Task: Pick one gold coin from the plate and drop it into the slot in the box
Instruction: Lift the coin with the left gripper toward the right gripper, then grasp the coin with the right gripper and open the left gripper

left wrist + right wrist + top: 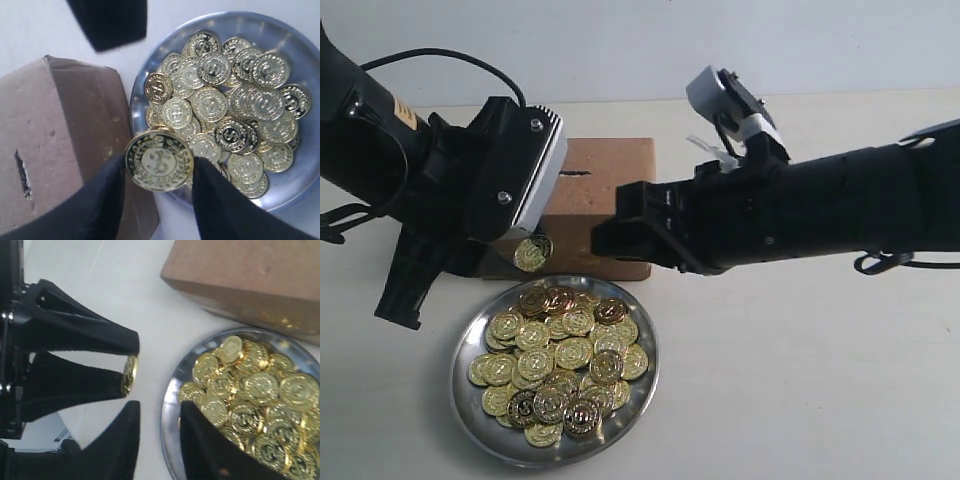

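Observation:
My right gripper is to grab the gold coin by its flat sides next, so the coin's thin edge stays free to go into the box slot [575,173].
My left gripper [159,169] is shut on one gold coin [159,161], held by its edges above the gap between the box and the plate. In the exterior view that coin [532,252] hangs in front of the brown cardboard box [605,195], just above the plate's far rim. The box slot [21,175] is a dark slit in the box's top [578,176]. The silver plate [460,372] holds several gold coins [560,360]. My right gripper [159,426] is open and empty over the plate's rim [169,395], close to the left gripper's coin [130,374].
The right arm [820,205] stretches across in front of the box from the right. One of its black fingers [110,22] shows beyond the plate in the left wrist view. White tabletop [800,380] surrounds the plate and box.

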Motion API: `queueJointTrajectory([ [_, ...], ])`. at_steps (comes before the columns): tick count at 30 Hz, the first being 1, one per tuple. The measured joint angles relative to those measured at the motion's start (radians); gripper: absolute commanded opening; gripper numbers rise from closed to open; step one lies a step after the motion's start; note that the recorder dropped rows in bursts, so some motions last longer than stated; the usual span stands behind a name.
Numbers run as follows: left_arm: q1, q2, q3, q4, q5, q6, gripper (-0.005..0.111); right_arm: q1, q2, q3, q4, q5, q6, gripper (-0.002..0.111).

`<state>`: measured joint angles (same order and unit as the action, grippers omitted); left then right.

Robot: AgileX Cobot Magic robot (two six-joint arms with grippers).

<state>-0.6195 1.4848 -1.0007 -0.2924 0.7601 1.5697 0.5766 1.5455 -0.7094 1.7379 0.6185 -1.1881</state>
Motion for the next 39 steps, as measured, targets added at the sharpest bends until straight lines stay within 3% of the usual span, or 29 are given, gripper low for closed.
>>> queueJointTrajectory([
  [3,0.000,-0.006,0.000,-0.023,0.002,0.000,0.039,0.017,0.022,-0.037,0.002,0.018,0.010,0.061],
  [25,0.000,-0.008,0.000,-0.250,-0.060,0.018,0.039,0.027,0.025,-0.058,0.002,0.014,0.046,0.054],
  [39,0.000,-0.008,0.000,-0.300,-0.060,0.045,0.039,0.027,0.025,-0.058,0.004,-0.018,0.050,0.006],
])
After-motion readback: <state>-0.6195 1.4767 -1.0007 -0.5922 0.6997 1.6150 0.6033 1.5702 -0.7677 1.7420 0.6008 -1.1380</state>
